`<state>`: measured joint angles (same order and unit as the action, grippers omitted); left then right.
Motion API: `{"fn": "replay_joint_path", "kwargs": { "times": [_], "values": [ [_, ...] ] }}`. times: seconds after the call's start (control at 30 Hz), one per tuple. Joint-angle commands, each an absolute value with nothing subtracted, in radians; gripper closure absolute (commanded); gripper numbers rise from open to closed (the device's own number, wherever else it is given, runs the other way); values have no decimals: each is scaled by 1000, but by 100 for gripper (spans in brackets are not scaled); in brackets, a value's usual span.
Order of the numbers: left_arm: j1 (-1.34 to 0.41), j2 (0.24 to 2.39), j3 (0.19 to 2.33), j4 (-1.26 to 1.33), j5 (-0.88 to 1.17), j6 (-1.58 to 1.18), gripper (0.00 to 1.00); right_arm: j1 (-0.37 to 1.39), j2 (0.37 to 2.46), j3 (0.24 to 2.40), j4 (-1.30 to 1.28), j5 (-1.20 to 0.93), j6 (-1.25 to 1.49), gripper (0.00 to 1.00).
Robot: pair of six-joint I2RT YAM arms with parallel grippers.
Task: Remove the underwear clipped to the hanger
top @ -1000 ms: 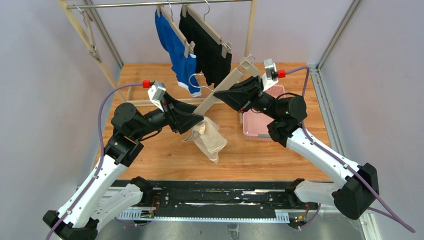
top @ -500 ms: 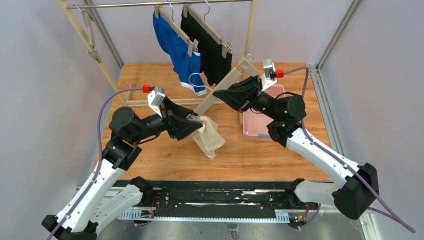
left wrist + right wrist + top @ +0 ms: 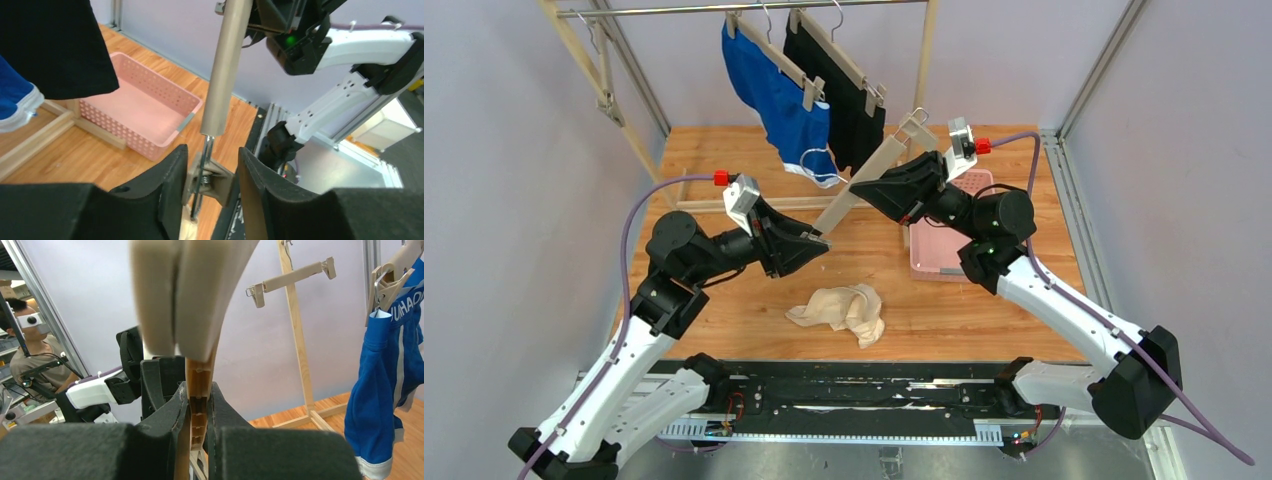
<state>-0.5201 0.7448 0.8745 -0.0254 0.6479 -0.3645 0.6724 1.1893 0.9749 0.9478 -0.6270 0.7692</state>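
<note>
The hanger's hook needs to stay free to hang on the rail. My left gripper will grab the hanger by the end of the bar beside its clip next.
The cream-beige underwear (image 3: 842, 308) lies crumpled on the table below my left gripper (image 3: 819, 245); a scrap of it shows in the left wrist view (image 3: 187, 231). The left gripper (image 3: 210, 170) straddles and presses the clip (image 3: 215, 181) at the low end of the beige hanger (image 3: 884, 165). My right gripper (image 3: 864, 190) is shut on the hanger's bar (image 3: 199, 390) and holds it tilted above the table. The blue underwear (image 3: 779, 95) and the black underwear (image 3: 839, 90) hang clipped to hangers on the rail. The blue one also shows in the right wrist view (image 3: 382, 385).
A pink perforated basket (image 3: 944, 255) sits on the table under the right arm, also in the left wrist view (image 3: 145, 105). The wooden rack's rail (image 3: 744, 8) and legs stand at the back. An empty clip hanger (image 3: 295, 280) hangs at the rack's left.
The cream-beige underwear has come off the hanger's clip and dropped to the table. The left gripper stays at the clip. The right gripper holds the hanger as before.
</note>
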Motion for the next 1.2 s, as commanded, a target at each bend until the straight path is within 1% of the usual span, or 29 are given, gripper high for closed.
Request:
{"fn": "replay_joint_path", "kwargs": {
  "times": [0.0,0.03,0.07,0.17,0.6,0.7,0.73,0.8,0.83,0.9,0.93,1.1,1.13,1.17],
  "values": [
    [-529,757,929,-33,640,-367,45,683,1190,992,976,-621,747,99],
    [-529,754,934,-23,638,-368,39,683,1190,990,977,-623,747,100],
    [-529,751,938,-10,639,-369,36,683,1190,989,976,-625,748,100],
    [-529,752,947,36,641,-380,34,684,1192,988,974,-630,747,99],
    [-529,821,979,66,679,-393,48,694,1191,999,965,-641,745,99],
    [-528,829,973,76,688,-396,49,700,1196,1007,968,-643,747,99],
    [-529,830,970,82,688,-397,50,703,1199,1010,969,-644,747,99],
    [-530,832,963,98,691,-402,57,707,1204,1012,969,-646,747,100],
    [-529,833,959,110,696,-407,64,708,1206,1012,969,-647,747,100],
    [-529,837,960,119,698,-412,92,712,1209,1011,968,-649,749,100],
    [-529,837,960,120,699,-415,99,713,1210,1010,968,-650,750,99],
    [-529,839,963,123,702,-432,100,717,1216,1003,958,-648,750,99],
    [-529,835,960,124,692,-440,100,718,1215,1003,942,-648,745,98],
    [-529,829,960,118,683,-440,100,718,1214,1002,925,-648,740,88]
  ]
}}
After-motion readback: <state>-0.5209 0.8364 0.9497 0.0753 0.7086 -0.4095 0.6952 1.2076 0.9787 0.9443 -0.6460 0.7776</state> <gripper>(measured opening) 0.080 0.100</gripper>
